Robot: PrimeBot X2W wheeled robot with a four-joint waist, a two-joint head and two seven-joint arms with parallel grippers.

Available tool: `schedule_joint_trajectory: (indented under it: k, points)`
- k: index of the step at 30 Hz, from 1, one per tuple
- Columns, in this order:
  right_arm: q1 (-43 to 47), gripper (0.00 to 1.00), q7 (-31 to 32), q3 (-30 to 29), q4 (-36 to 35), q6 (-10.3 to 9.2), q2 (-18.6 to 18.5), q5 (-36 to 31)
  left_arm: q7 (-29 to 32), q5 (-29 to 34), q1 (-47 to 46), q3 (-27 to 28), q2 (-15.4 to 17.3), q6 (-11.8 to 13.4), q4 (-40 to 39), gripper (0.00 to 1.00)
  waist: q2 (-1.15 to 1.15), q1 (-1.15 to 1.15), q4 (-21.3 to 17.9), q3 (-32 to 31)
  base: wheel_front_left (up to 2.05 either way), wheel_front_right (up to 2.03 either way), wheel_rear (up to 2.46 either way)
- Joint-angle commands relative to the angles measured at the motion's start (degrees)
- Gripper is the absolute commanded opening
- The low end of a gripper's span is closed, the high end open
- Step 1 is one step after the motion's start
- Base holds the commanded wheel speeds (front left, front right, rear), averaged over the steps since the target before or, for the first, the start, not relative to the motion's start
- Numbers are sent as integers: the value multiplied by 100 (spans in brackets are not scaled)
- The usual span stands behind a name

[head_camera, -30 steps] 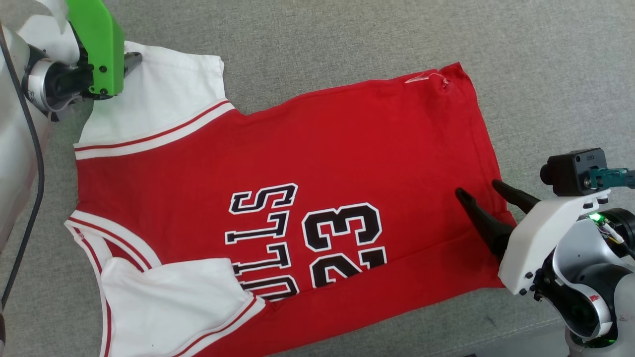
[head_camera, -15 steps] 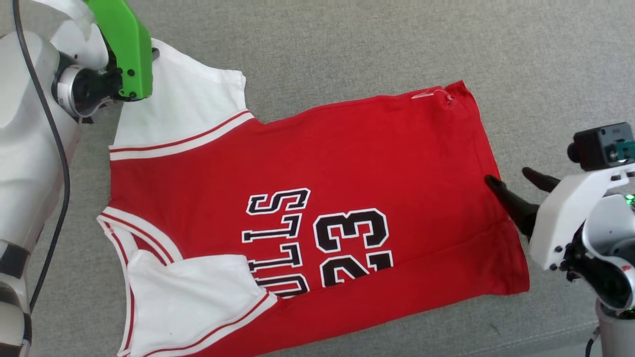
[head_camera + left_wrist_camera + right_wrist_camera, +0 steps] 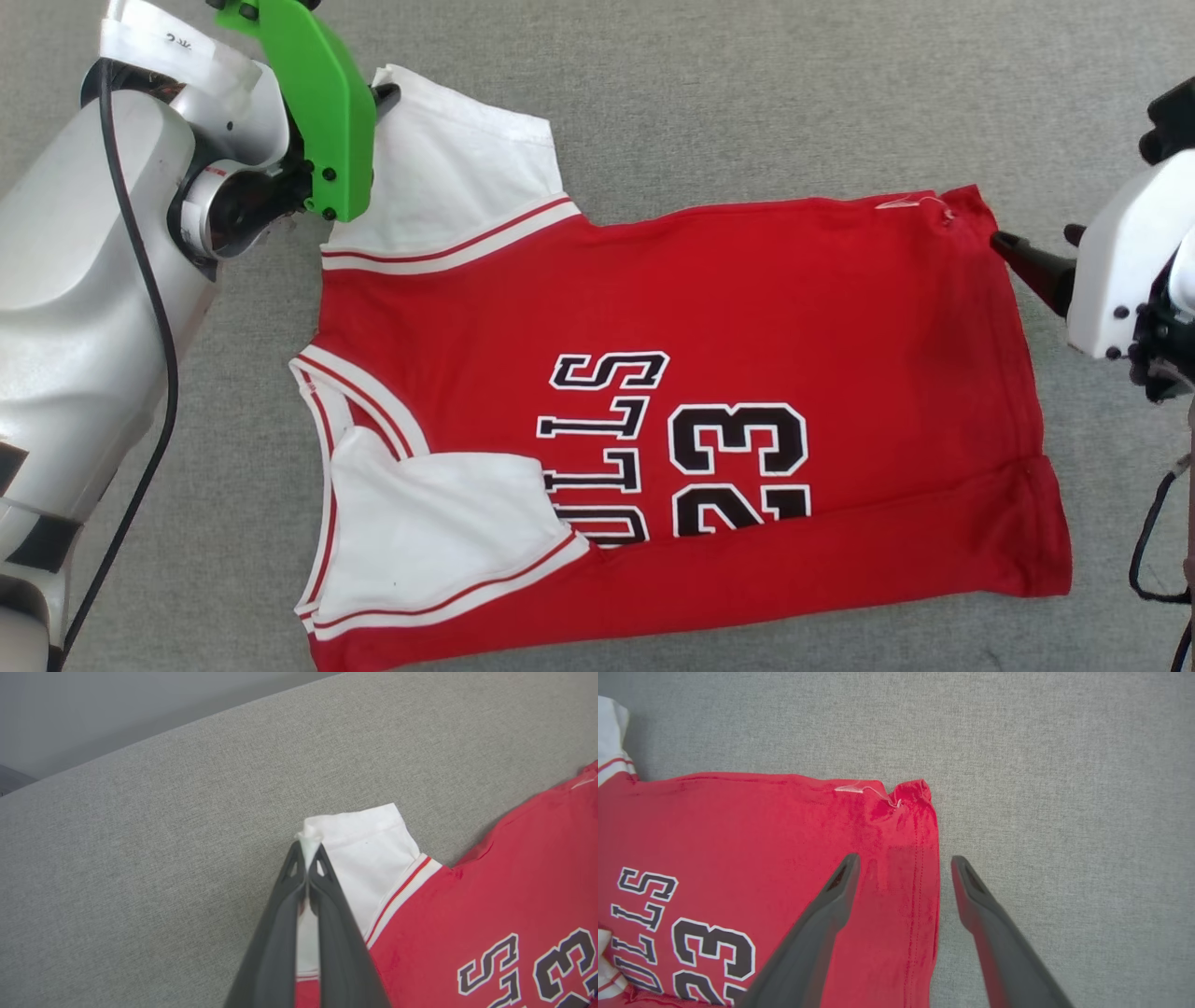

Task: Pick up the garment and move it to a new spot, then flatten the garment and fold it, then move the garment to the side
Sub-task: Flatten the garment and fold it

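My right gripper pinches the jersey's far hem corner (image 3: pixel 965 202) (image 3: pixel 914 790) next, since it puckers up while the red front lies flat.
The garment (image 3: pixel 747 308), a red jersey with white sleeves and "BULLS 23" lettering, lies spread on the grey cloth surface, collar to the left. Its near sleeve (image 3: pixel 439 532) is folded over the front and hides part of the lettering. My left gripper (image 3: pixel 381 95), on a green mount, is shut on the far sleeve's corner; in the left wrist view the left gripper (image 3: pixel 308 851) pinches white cloth of the garment (image 3: pixel 490 896). My right gripper (image 3: pixel 1034 235) is open beside the hem's far corner. In the right wrist view the right gripper (image 3: pixel 906 862) straddles the hem edge of the garment (image 3: pixel 761 826).
Grey woven upholstery (image 3: pixel 747 93) lies under everything, with bare room beyond the garment and to its right. A black cable (image 3: pixel 140 308) runs along my left forearm. The surface's far edge (image 3: pixel 187 732) meets a grey wall.
The head camera has shifted, so the whole picture slid right. Along the hem, my right gripper has moved from the near half to the far corner, still open. The left keeps its hold on the sleeve.
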Motion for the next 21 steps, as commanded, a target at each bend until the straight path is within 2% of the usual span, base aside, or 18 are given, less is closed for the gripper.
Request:
schedule_joint_trajectory:
  k: [1, 10, 21]
  points:
    - [-220, 100, 50, -19, 179, -5, -16, -63, -24, 50, 116, -16, 46, 63, -158, 0, 0, 0, 180, 179, 0, 0, 0]
    - [-965, 100, -93, 69, 1327, -5, -191, -431, -24, 181, 185, -73, 160, 254, -884, 0, 0, 0, 426, 404, 0, 0, 0]
    - [-1042, 100, -263, 451, 2214, -5, -209, -430, -61, 208, 258, -78, 227, 375, -1307, 0, 0, 0, 550, 524, 0, 0, 0]
